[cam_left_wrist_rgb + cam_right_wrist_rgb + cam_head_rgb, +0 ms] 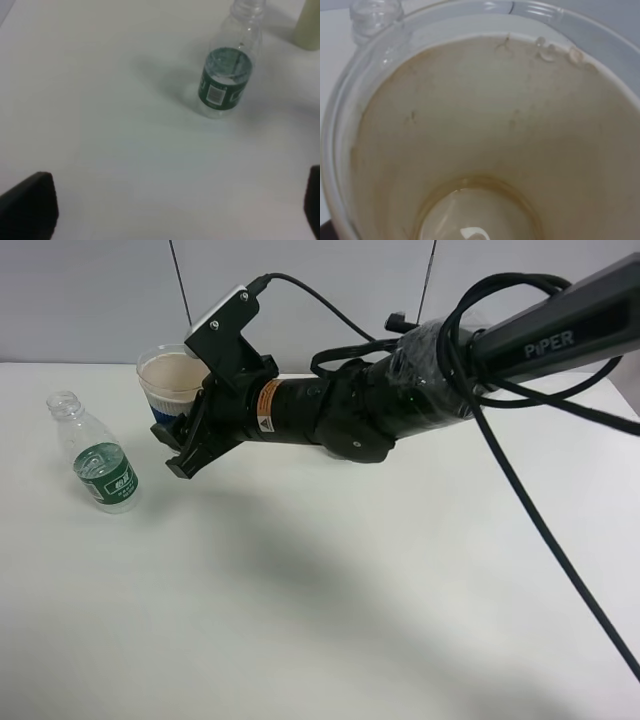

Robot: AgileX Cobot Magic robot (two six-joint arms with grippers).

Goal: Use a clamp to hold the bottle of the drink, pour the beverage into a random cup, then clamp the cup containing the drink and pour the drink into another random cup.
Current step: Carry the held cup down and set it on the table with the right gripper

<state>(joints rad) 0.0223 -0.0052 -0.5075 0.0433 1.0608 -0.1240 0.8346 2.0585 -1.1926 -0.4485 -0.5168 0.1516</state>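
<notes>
The clear cup's blue sleeve hangs beside the bottle's neck, above the table, so the cup should come down about 11 cm before my right gripper opens.
My right gripper (183,447) reaches across to the far left and is shut on the clear cup (168,378), which has a blue sleeve, a white band and a peach-colored inside. The right wrist view looks straight down into that cup (485,125); a little clear beverage (475,217) lies at its bottom. The bottle (97,455), clear with a green label and no cap, stands upright on the table left of the cup, apart from it. In the left wrist view the bottle (226,80) stands ahead of my left gripper (172,205), which is open and empty. The other cup is the pale yellow-green one at the top right edge of that view.
The pale yellow-green cup (308,26) stands just past the bottle at the edge of the left wrist view. The white table (330,590) spreads out in front of the arm. Black cables (540,530) hang from the right arm over the right side.
</notes>
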